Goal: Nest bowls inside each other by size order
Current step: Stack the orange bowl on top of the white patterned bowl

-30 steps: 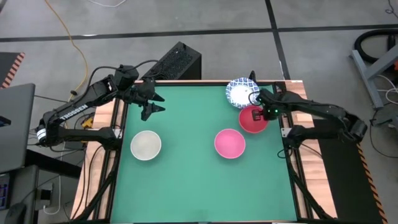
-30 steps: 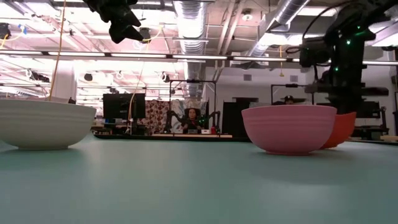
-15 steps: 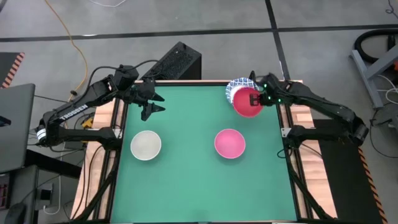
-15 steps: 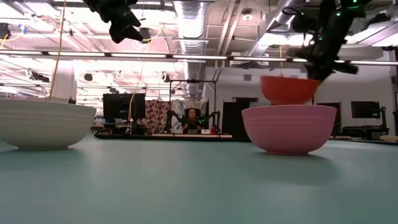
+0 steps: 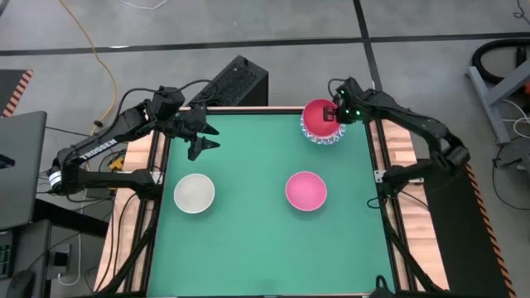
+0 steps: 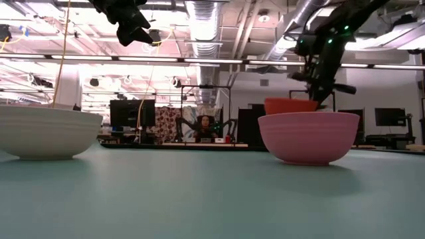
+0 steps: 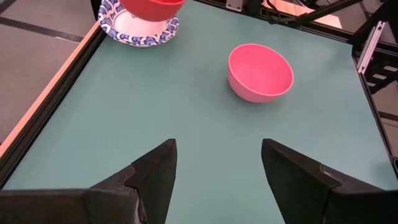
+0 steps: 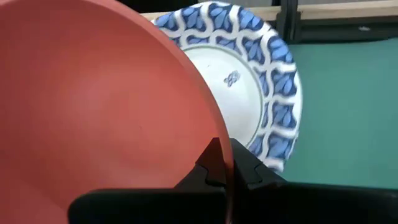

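The patterned plate's white middle shows past the red bowl's rim. The red bowl comes down in my right gripper next, before the release.
My right gripper (image 5: 334, 114) is shut on the red bowl (image 5: 318, 118) at the table's far right. It holds the bowl over a white plate with a blue patterned rim (image 5: 329, 137), which stands on the table. The red bowl (image 8: 93, 93) covers part of the patterned plate (image 8: 264, 74) in the right wrist view. A pink bowl (image 5: 305, 190) stands at mid right and a plain off-white bowl (image 5: 194, 193) at mid left. My left gripper (image 5: 201, 142) hangs open and empty above the far left of the table. My right gripper pinches the red bowl's rim (image 8: 219, 134) on the side toward the table's right edge, one finger (image 8: 211, 163) inside the bowl and one (image 8: 250, 169) outside. The bowl (image 6: 291, 105) hangs about level over the patterned plate. Whether the two touch, I cannot tell.
A black box (image 5: 236, 81) stands just beyond the table's far edge. The green table top (image 5: 248, 248) is bordered by wooden rails at left and right. A person sits far off in the room behind (image 6: 206, 125).
My right gripper has lifted the red bowl off the table beside the patterned plate. It has carried the bowl toward the far edge and a little left, over the patterned plate, and then lowered it. The bowl has stayed about level.
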Tool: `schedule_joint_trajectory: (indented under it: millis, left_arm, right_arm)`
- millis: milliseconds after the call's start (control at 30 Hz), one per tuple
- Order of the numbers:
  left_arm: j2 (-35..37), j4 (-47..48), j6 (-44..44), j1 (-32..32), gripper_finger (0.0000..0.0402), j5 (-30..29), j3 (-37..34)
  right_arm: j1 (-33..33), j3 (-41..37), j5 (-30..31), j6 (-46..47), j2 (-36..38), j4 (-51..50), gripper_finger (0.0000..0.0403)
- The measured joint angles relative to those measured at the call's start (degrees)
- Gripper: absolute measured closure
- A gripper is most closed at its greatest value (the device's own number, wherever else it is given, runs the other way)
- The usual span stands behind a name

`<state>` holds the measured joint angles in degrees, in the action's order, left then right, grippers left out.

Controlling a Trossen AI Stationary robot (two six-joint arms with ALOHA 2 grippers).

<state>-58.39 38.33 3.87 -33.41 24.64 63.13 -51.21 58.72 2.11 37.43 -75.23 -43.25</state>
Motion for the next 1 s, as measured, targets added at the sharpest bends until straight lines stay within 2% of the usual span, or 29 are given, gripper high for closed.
schedule_joint_trajectory:
  millis: [233, 433, 700, 1000]
  left_arm:
    - [0.0, 0.0, 0.5, 0.0, 0.0178, 0.0, 0.0]
    - [0.0, 0.3, 1.1, 0.0, 0.0178, 0.0, 0.0]
    - [0.0, 0.4, 1.1, 0.0, 0.0178, -2.4, 0.0]
    - [0.0, 1.2, 1.0, 0.0, 0.0178, -2.5, 0.0]
  right_arm:
    - [-4.4, 4.8, -0.8, -1.9, -7.3, -0.9, 0.0396]
    - [-7.4, 5.4, -0.7, -3.3, -10.7, -3.9, 0.0396]
    - [-7.5, 5.4, -0.7, -4.5, -13.0, -3.3, 0.0396]
    - [-7.5, 5.4, -1.0, -4.5, -18.1, -2.3, 0.0396]
